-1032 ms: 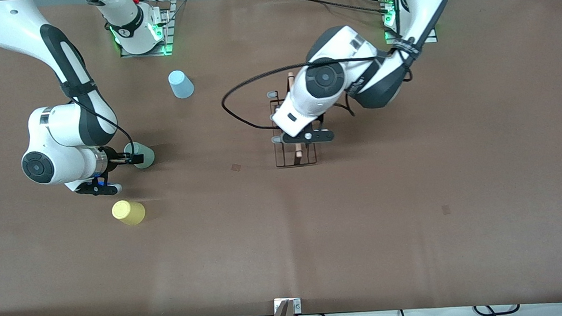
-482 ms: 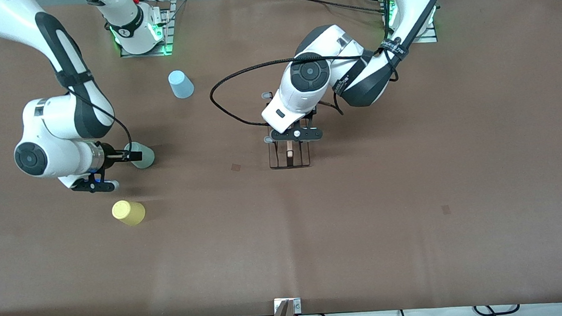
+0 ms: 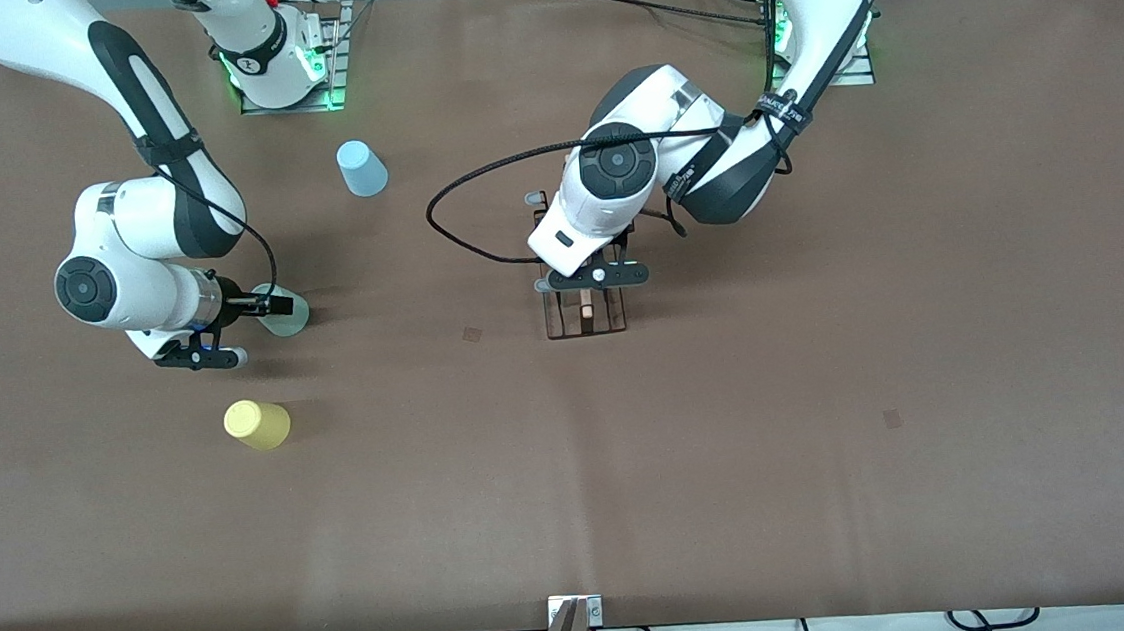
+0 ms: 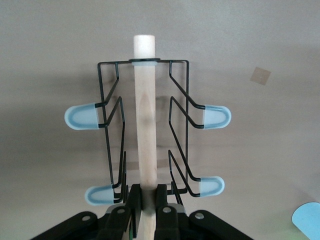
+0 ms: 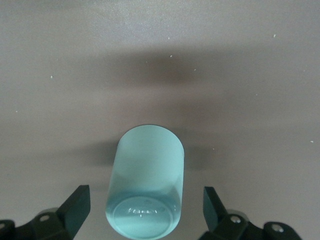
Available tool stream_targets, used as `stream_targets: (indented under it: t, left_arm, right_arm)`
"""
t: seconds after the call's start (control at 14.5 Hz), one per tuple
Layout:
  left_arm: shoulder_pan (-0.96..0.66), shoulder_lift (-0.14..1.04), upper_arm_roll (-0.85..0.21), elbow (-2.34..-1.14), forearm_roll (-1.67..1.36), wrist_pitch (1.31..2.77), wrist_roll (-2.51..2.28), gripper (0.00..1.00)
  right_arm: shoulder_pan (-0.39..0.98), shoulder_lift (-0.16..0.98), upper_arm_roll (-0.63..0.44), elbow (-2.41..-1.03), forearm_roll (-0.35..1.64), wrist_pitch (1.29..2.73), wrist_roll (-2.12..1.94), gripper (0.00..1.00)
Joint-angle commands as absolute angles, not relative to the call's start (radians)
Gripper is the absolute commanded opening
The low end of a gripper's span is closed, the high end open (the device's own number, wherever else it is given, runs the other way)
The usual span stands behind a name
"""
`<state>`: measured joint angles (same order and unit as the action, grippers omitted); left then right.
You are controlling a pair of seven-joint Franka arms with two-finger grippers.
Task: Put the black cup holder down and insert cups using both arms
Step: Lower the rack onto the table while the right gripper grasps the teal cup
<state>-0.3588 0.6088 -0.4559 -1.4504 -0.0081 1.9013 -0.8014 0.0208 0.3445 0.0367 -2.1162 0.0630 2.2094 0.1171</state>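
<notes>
The fingers of the right gripper are beside the sides of the pale green cup, past its base (image 5: 143, 218), so the right gripper needs to close on the cup.
The black cup holder (image 3: 585, 320) is a wire rack with a wooden bar (image 4: 145, 120) and pale-tipped pegs, near the table's middle. My left gripper (image 3: 588, 288) (image 4: 145, 197) is shut on the bar's end; whether the rack's foot touches the table I cannot tell. Toward the right arm's end, the pale green cup (image 3: 285, 314) (image 5: 147, 185) stands base up. My right gripper (image 3: 265, 307) (image 5: 145, 206) is open around it, fingers apart from its sides. The yellow cup (image 3: 258, 425) is nearer the front camera. The light blue cup (image 3: 362, 168) is farther from it.
The brown table cover (image 3: 828, 385) stretches wide toward the front camera and the left arm's end. The left arm's black cable (image 3: 471, 177) loops over the table between the light blue cup and the holder. Arm bases (image 3: 282, 67) stand along the table's edge.
The left arm lowered the holder a little. The right arm's wrist shifted while its open fingers stayed at the green cup.
</notes>
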Motion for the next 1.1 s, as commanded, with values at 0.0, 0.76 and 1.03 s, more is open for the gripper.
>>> stream_targets:
  t: [0.0, 0.76, 1.03]
  left_arm:
    - [-0.373, 0.623, -0.448, -1.411, 0.005, 1.896, -0.821, 0.0]
    - [-0.365, 0.644, -0.449, -1.41, -0.008, 1.898, -0.897, 0.34]
    - [-0.364, 0.629, -0.451, -1.401, -0.008, 1.885, -0.902, 0.43]
  right_arm:
    - [0.018, 0.33, 0.04, -2.151, 0.081, 2.235, 0.103, 1.0]
    - [0.018, 0.344, 0.04, -2.146, 0.081, 2.224, 0.109, 0.52]
    - [0.018, 0.338, 0.04, -2.126, 0.081, 2.212, 0.104, 0.26]
